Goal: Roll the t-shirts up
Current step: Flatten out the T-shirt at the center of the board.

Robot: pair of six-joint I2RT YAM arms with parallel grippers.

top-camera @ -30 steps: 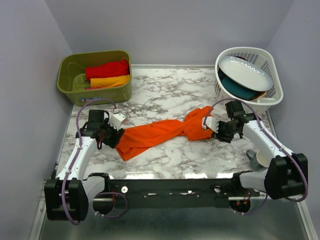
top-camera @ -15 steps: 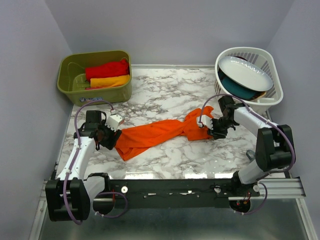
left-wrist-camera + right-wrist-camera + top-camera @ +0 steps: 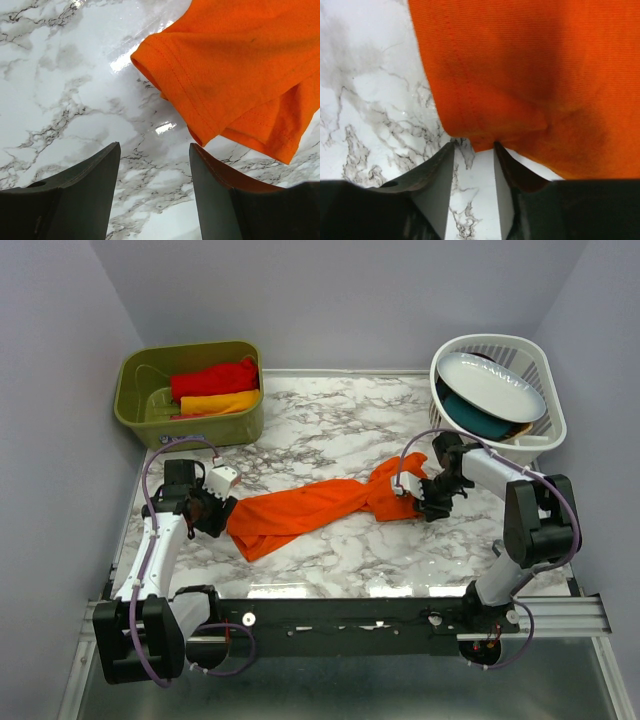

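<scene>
I should close my right gripper around the orange t-shirt's small folded corner by the marble.
The bright orange t-shirt [image 3: 310,505] lies bunched in a long strip across the marble table. My left gripper [image 3: 220,513] is open and empty just left of its left end. In the left wrist view the shirt's hem [image 3: 240,65] lies ahead and to the right of my left gripper [image 3: 155,145], with bare marble between the jaws. My right gripper [image 3: 416,502] is at the shirt's right end. In the right wrist view a cloth edge [image 3: 530,75] sits at the tips of my right gripper [image 3: 474,144], whose jaws stand narrowly apart. A red t-shirt [image 3: 213,378] and a yellow-orange one [image 3: 220,402] lie rolled in the green bin.
The green bin [image 3: 190,430] stands at the back left. A white basket [image 3: 545,440] at the back right holds a white plate [image 3: 490,385] and a teal item [image 3: 475,418]. Grey walls close the table on three sides.
My left gripper has backed off leftward from the shirt's left end. My right arm has swung inward, its gripper moving slightly left at the shirt's right end.
</scene>
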